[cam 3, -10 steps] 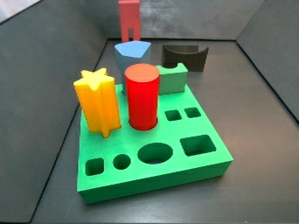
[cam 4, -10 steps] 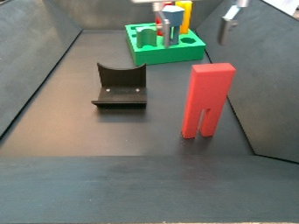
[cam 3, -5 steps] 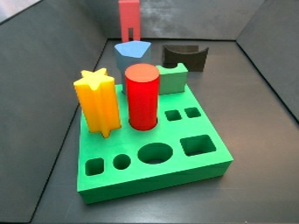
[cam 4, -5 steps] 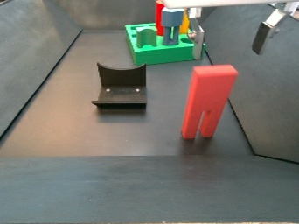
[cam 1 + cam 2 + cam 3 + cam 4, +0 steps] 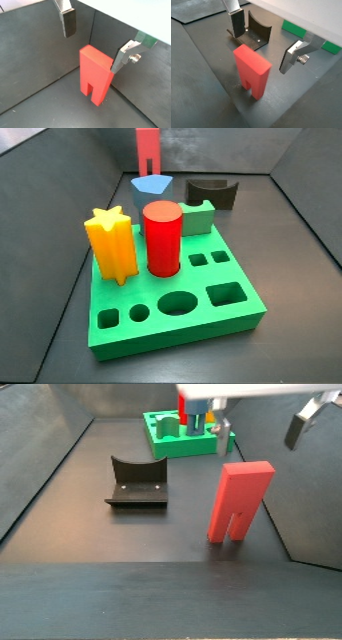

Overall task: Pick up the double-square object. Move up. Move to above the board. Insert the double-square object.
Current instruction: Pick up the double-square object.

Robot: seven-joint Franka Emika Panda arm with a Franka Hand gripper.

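My gripper should next grab the double-square object by its upper part [image 5: 147, 141], so the object's two pegs stay free to go into the board [image 5: 140, 333].
The double-square object [image 5: 237, 502] is a tall salmon-red block standing upright on its two prongs on the dark floor; it also shows in both wrist views [image 5: 95, 75] [image 5: 252, 73] and far back in a side view [image 5: 147, 148]. My gripper [image 5: 259, 440] hangs open just above its top, one finger on each side [image 5: 95, 41] [image 5: 264, 43], touching nothing. The green board [image 5: 140, 333] lies apart from the block, with its two small square holes [image 5: 207, 258] free. From behind the block the board [image 5: 168, 447] sits far back.
On the board stand a yellow star post [image 5: 111, 244], a dark red cylinder [image 5: 162, 238] and a small green cube [image 5: 201, 219]. A blue piece [image 5: 154, 185] stands on the board too. The dark fixture [image 5: 136, 482] stands beside the block. Grey walls enclose the floor.
The gripper has come further into the side view, moving over the red block and a little lower. The block has tipped slightly; the board's pieces have not moved.
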